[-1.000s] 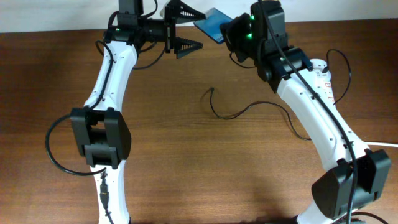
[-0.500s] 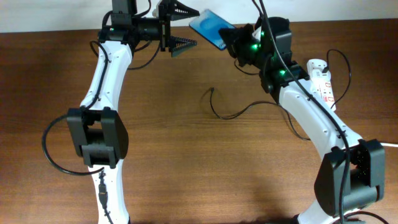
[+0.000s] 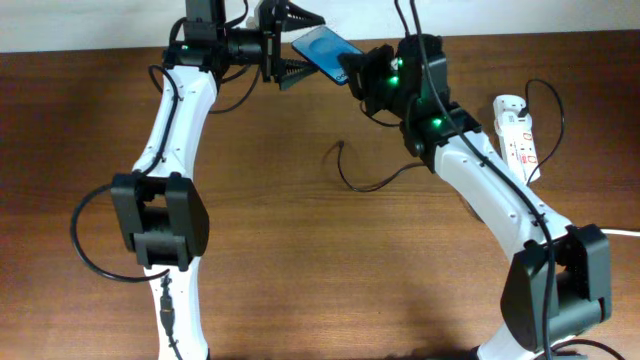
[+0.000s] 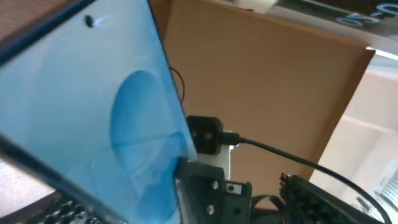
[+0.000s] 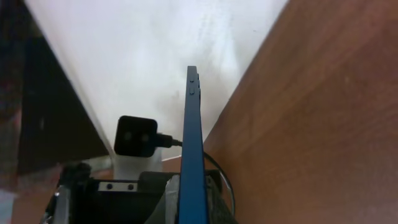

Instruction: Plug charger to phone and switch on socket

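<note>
My left gripper grabs the phone [image 3: 322,48] by the side opposite my right gripper next, to free my right gripper to plug in the charger.
The phone [image 3: 322,48], with its blue screen, is held in the air at the back of the table by my right gripper [image 3: 352,66], which is shut on its right end. My left gripper [image 3: 290,44] is open, and the phone's left end sits between its two fingers. In the left wrist view the phone [image 4: 93,118] fills the left side between my open fingers [image 4: 186,208]. In the right wrist view the phone [image 5: 193,143] stands edge-on in my shut jaws [image 5: 193,202]. The charger [image 3: 372,184] lies loose on the table with its connector [image 3: 340,147] free. The socket [image 3: 516,125] lies at the right.
The wooden table [image 3: 300,260] ends at a white wall along the back edge. The socket's white cord [image 3: 620,232] runs off to the right. Both arms reach over the back half of the table.
My right gripper has carried the phone to the left, and its end now lies between the left gripper's open fingers. The left arm has barely moved.
</note>
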Controlling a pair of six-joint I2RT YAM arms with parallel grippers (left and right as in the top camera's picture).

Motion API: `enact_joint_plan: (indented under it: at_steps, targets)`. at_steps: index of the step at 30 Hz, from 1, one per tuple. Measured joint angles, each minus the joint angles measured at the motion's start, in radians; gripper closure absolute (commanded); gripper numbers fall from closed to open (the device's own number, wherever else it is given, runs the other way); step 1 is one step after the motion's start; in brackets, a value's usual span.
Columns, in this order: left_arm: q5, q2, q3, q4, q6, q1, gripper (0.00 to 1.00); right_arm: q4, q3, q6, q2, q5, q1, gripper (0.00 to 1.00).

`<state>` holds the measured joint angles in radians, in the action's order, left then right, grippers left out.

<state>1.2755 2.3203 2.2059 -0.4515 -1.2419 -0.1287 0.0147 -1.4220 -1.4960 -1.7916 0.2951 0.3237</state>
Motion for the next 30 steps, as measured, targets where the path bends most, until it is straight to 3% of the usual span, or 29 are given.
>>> enact_joint_plan:
  at_steps: [5, 6, 14, 19, 30]
  targets:
    - [-0.043, 0.0, 0.0, -0.002, -0.042, -0.005, 0.58, 0.003, 0.0, -0.072, 0.0, -0.031, 0.006, 0.96]
    - [-0.052, 0.0, 0.0, -0.006, -0.047, -0.007, 0.62, 0.009, -0.001, -0.079, 0.0, -0.036, 0.006, 0.96]
    - [-0.095, 0.0, 0.0, -0.008, -0.08, -0.016, 0.64, 0.012, -0.005, -0.105, 0.001, -0.07, 0.012, 0.96]
    - [-0.122, 0.0, 0.0, -0.008, -0.095, -0.021, 0.75, 0.022, -0.005, -0.124, 0.001, -0.123, 0.033, 0.96]
    - [-0.134, 0.0, 0.0, 0.0, -0.098, -0.043, 0.74, 0.076, -0.001, -0.124, 0.001, -0.086, 0.059, 0.96]
